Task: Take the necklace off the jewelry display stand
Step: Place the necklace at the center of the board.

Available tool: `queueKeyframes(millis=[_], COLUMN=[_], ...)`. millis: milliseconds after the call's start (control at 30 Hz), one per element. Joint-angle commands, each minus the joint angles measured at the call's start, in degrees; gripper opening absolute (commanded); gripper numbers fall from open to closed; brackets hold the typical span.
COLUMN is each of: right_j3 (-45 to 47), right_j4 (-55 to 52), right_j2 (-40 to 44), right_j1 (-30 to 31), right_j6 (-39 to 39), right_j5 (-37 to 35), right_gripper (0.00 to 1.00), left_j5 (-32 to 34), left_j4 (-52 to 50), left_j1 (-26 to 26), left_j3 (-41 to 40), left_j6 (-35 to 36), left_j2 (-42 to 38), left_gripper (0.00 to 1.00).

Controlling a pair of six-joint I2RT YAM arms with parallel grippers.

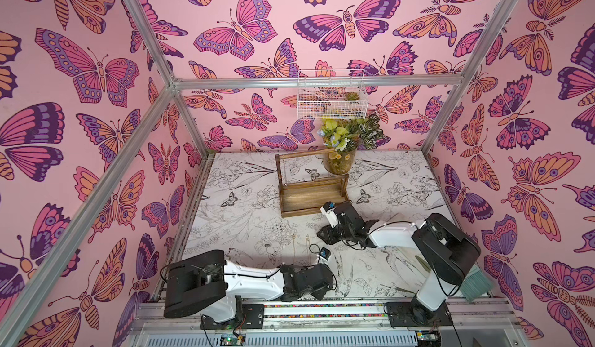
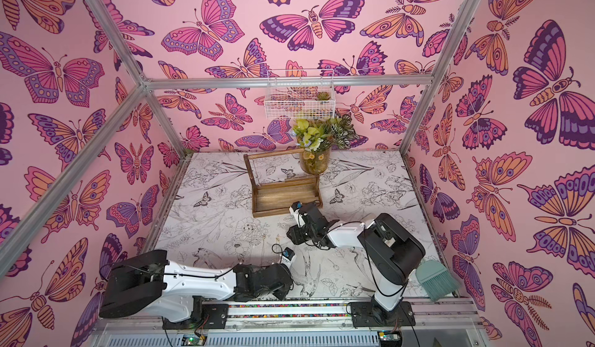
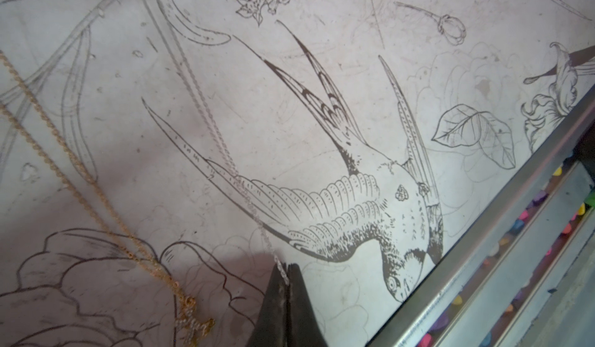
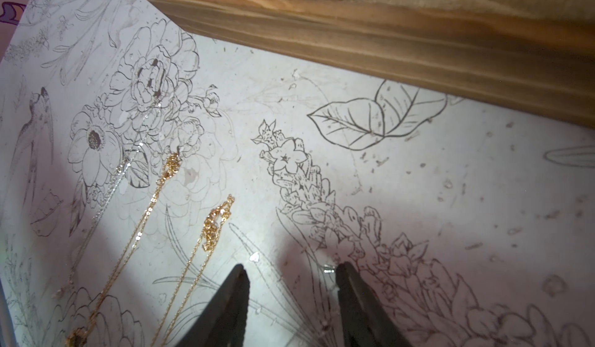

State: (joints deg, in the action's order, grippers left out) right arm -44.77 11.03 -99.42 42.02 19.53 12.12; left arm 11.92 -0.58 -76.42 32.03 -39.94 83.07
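Note:
The silver necklace lies straight along the tabletop up to the left gripper's low fingers and would rest there if released, so the left gripper will open.
The brown wooden jewelry display stand (image 1: 309, 197) (image 2: 280, 197) stands mid-table, and its frame looks bare in both top views. My left gripper (image 3: 286, 271) is shut on a thin silver necklace (image 3: 257, 216), which trails from the jaw tips across the table. My right gripper (image 4: 289, 269) (image 1: 320, 234) is open, low over the table just in front of the stand's base (image 4: 354, 39). A small silver bit lies by one fingertip. The end of the silver necklace lies between its open fingers.
Two gold chains (image 4: 151, 207) (image 4: 212, 226) and a silver chain (image 4: 128, 165) lie left of my right gripper. One of the gold chains also lies near my left gripper. A vase of flowers (image 1: 339, 161) stands behind the stand, below a white wire basket (image 1: 331, 99). A teal brush (image 1: 476, 284) sits front right.

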Motion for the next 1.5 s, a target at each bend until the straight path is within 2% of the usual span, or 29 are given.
queueKeyframes(millis=[0,33,300,467,600,733,900,1167,1467], right_j3=[-1.7,-1.7,-1.2,-0.9,-1.8,-1.9,-1.0,-1.0,-6.3], right_j4=[-3.4,-3.3,-4.7,-5.6,-6.9,-7.2,-7.3,-8.8,-15.7], right_j2=[0.4,0.4,2.2,4.3,4.9,5.2,6.4,9.0,17.3], right_j1=[-0.4,-0.4,-0.4,-0.4,-0.4,-0.4,-0.4,-0.7,-4.3], right_j6=[-1.4,-1.3,-0.7,-0.9,-1.3,-1.2,-1.0,-0.6,0.2], right_j5=[0.3,0.5,1.7,2.0,2.8,2.8,2.4,1.6,0.5], right_gripper=[0.56,0.61,0.66,0.74,0.78,0.78,0.78,0.78,0.82], left_j5=[0.7,0.7,0.7,0.7,0.2,0.0,0.7,3.5,10.6], left_j4=[-2.2,-2.3,-2.6,-2.8,-2.9,-3.0,-3.7,-7.2,-14.8], left_j1=[-0.1,-0.1,-0.1,-0.1,-0.2,-0.2,-0.3,-0.5,-0.5], left_j3=[0.9,1.0,0.9,1.0,1.2,1.2,1.3,4.1,11.5], left_j6=[-0.2,-0.1,-0.4,-0.3,-0.2,-0.4,-0.2,3.0,9.0], left_j2=[0.5,0.5,0.2,0.2,0.5,0.2,-0.8,-3.3,-8.1], left_gripper=[0.01,0.01,0.01,0.01,0.06,0.2,0.43,0.63,0.85])
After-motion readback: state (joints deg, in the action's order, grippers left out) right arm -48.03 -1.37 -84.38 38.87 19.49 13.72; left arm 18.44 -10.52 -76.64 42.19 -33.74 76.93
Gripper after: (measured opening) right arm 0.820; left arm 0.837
